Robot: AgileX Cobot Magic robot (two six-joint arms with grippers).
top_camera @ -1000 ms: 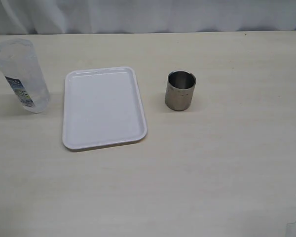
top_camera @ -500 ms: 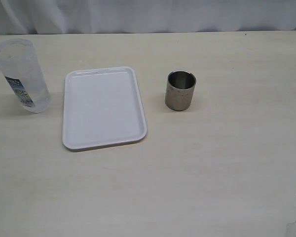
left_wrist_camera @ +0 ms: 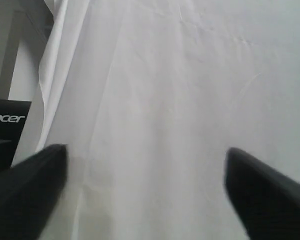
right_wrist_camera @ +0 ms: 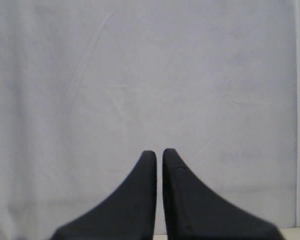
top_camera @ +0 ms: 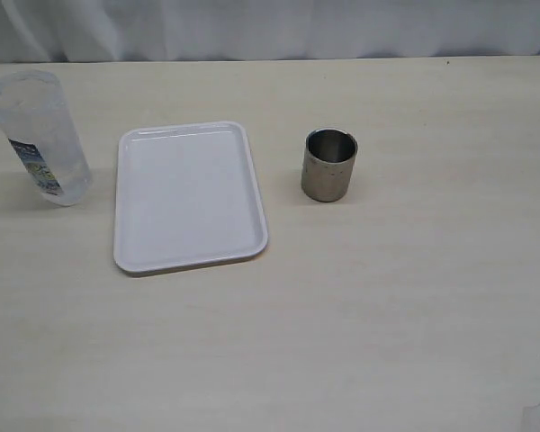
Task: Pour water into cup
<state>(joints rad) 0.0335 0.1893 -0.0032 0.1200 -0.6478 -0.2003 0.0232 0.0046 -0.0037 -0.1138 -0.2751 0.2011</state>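
Note:
My left gripper should pour water into the steel cup [top_camera: 328, 166], so it should grab the clear plastic container by its body [top_camera: 49, 142] and leave the container's open rim free.
The steel cup [top_camera: 328, 166] stands upright on the pale table, right of a white tray. A tall clear plastic container with a blue-white label [top_camera: 38, 137] stands at the far left; no water shows in it. Neither gripper shows in the exterior view. In the left wrist view my left gripper [left_wrist_camera: 145, 170] is open, its dark fingers wide apart, facing a white curtain. In the right wrist view my right gripper [right_wrist_camera: 159, 155] is shut and empty, its fingertips nearly touching, also facing the curtain.
A white rectangular tray [top_camera: 187, 195] lies flat between the container and the cup. A white curtain [top_camera: 270, 27] hangs behind the table's far edge. A black monitor [left_wrist_camera: 5, 135] shows beside the curtain in the left wrist view.

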